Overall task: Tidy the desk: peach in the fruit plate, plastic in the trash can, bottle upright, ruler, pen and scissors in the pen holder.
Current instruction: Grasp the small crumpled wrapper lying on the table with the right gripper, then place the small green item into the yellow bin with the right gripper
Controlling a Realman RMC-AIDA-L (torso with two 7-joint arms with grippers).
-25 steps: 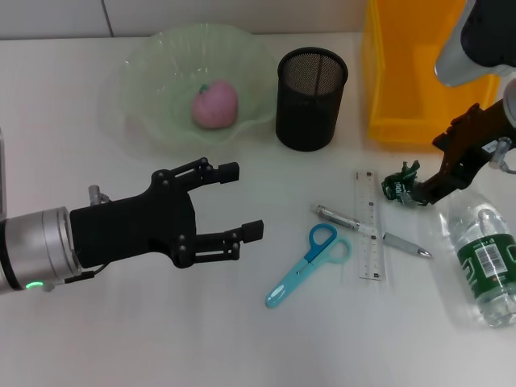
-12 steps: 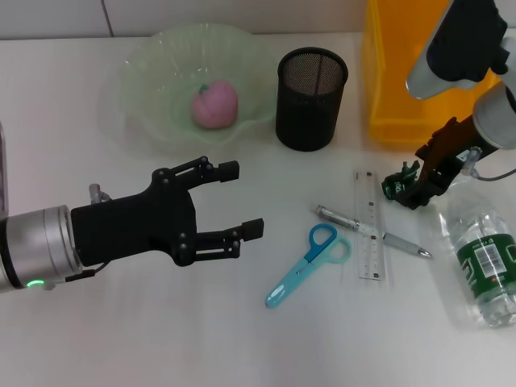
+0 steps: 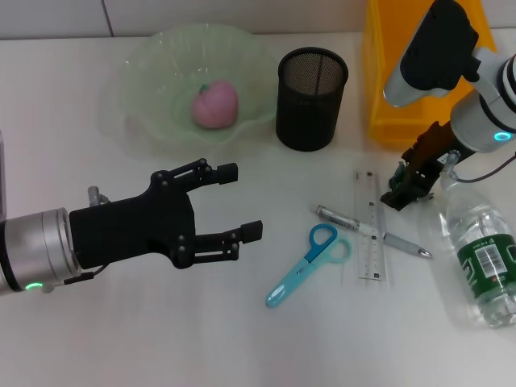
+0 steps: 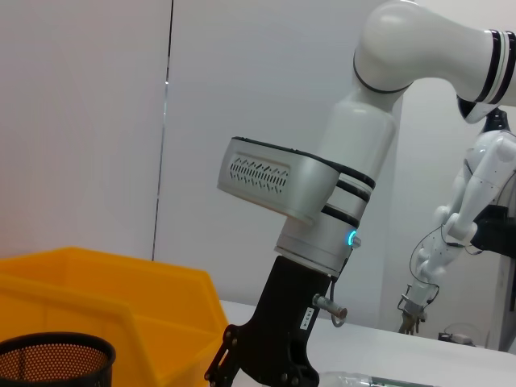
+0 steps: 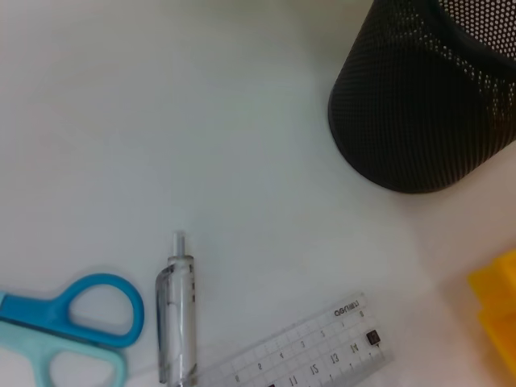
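My right gripper's fingers reach down around the crumpled green plastic on the tabletop, so my right gripper closes on it next.
A pink peach (image 3: 214, 105) lies in the green glass fruit plate (image 3: 153, 72). The black mesh pen holder (image 3: 311, 98) (image 5: 427, 105) stands beside the yellow trash can (image 3: 403, 89) (image 4: 105, 298). My right gripper (image 3: 405, 184) is down over the crumpled green plastic (image 3: 394, 191), which it mostly hides. The clear bottle (image 3: 484, 258) lies on its side at the right. The ruler (image 3: 370, 242) (image 5: 298, 351), the pen (image 3: 343, 218) (image 5: 176, 322) and the blue scissors (image 3: 310, 262) (image 5: 72, 322) lie together mid-table. My left gripper (image 3: 242, 201) hovers open at the left, holding nothing.
The right arm's white forearm (image 3: 435, 48) (image 4: 322, 218) reaches over the trash can. The pen lies across the ruler, and the scissors' handles are close to both.
My right gripper has moved left and a little away from the bottle, onto the green plastic, with its forearm swinging over the trash can. The left arm has stayed put.
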